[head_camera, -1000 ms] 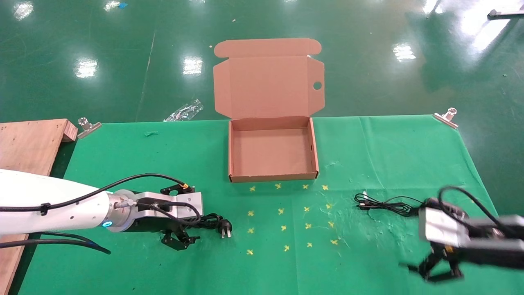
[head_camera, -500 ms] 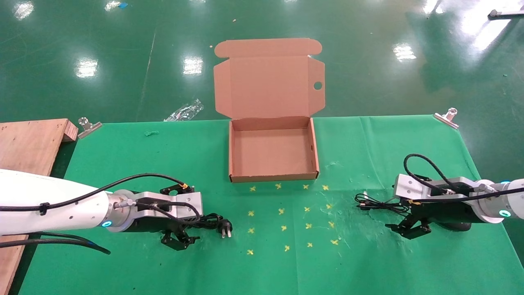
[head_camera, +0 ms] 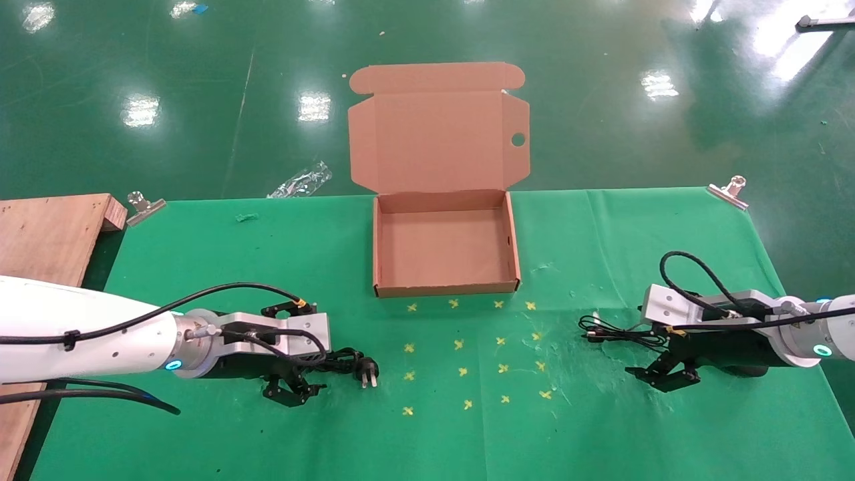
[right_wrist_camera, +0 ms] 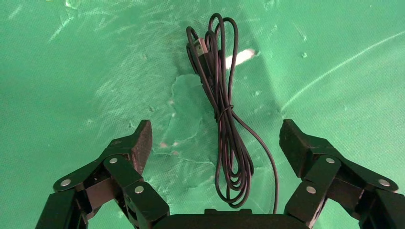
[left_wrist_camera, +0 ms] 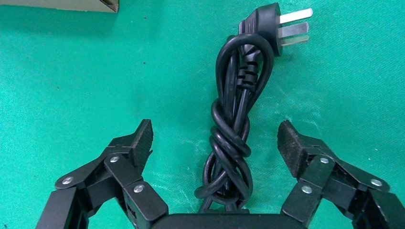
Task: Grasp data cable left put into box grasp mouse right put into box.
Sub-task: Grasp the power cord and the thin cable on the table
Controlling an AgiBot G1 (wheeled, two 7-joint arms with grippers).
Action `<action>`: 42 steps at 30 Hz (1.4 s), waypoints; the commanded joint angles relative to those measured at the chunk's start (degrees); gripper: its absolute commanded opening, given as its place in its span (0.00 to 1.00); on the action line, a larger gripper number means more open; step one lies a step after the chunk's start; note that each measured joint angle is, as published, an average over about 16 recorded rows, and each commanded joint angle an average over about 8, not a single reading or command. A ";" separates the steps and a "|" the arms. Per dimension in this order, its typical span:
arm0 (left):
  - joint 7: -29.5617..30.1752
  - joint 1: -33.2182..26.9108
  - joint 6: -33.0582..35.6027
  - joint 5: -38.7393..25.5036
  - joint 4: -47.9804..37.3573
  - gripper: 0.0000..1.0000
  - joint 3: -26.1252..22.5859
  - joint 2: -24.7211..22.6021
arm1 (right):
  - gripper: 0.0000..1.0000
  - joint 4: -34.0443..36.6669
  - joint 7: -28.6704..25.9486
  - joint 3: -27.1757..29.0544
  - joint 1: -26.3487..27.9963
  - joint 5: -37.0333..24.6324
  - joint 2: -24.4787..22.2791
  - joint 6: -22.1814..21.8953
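The wire bundle has both fingertips on either side of its tied middle (head_camera: 621, 330) (right_wrist_camera: 223, 112), down at the green cloth, so it is now time for my right gripper to close.
The power cable (head_camera: 351, 364) lies coiled on the green cloth at the near left, its plug (head_camera: 367, 375) at the right end, prongs pointing to the front. My left gripper (head_camera: 314, 354) is open and low over it. In the left wrist view the gripper (left_wrist_camera: 215, 143) has one jaw on each side of the knotted power cable (left_wrist_camera: 234, 138), neither touching. My right gripper (head_camera: 651, 344) is open at the near right over the mouse's thin wire bundle (head_camera: 621, 332); the bundle (right_wrist_camera: 229, 143) lies between the jaws in the right wrist view. The mouse body is hidden. The box (head_camera: 514, 257) stands open and empty at the middle back.
The box lid (head_camera: 434, 140) stands upright behind the tray. A wooden board (head_camera: 47, 234) lies at the far left. Metal clips (head_camera: 143, 204) (head_camera: 728, 190) hold the cloth's back corners. Yellow crosses (head_camera: 461, 371) mark the cloth in front of the box.
My right arm has moved from the near right edge forward and inward, coming down over the mouse's wire, then settled. The left arm and the power cable have not moved.
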State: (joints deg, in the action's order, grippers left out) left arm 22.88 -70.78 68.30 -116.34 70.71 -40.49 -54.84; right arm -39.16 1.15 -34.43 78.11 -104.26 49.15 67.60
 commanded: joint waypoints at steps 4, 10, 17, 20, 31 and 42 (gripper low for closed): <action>0.02 0.00 0.02 0.01 0.02 0.00 0.01 0.02 | 0.00 -0.87 -0.26 0.12 -0.28 0.22 -0.28 0.08; 0.04 0.01 0.03 0.03 0.04 0.00 0.01 0.04 | 0.00 -1.43 -0.43 0.21 -0.45 0.34 -0.47 0.11; 0.06 0.01 0.03 0.03 0.05 0.00 0.01 0.04 | 0.00 -1.82 -0.55 0.25 -0.57 0.42 -0.60 0.14; 0.06 0.01 0.03 0.04 0.05 0.00 0.01 0.04 | 0.00 -1.93 -0.58 0.26 -0.61 0.44 -0.64 0.15; 0.06 0.01 0.02 0.06 0.06 0.00 0.01 0.04 | 0.00 -2.18 -0.64 0.31 -0.66 0.48 -0.70 0.18; 0.06 0.01 0.02 0.05 0.06 0.00 0.01 0.04 | 0.00 -2.22 -0.63 0.33 -0.67 0.51 -0.71 0.20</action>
State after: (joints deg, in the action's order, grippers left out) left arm 22.93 -70.84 68.34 -116.21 70.80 -40.43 -54.75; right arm -41.41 0.50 -34.09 77.44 -103.74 48.43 67.79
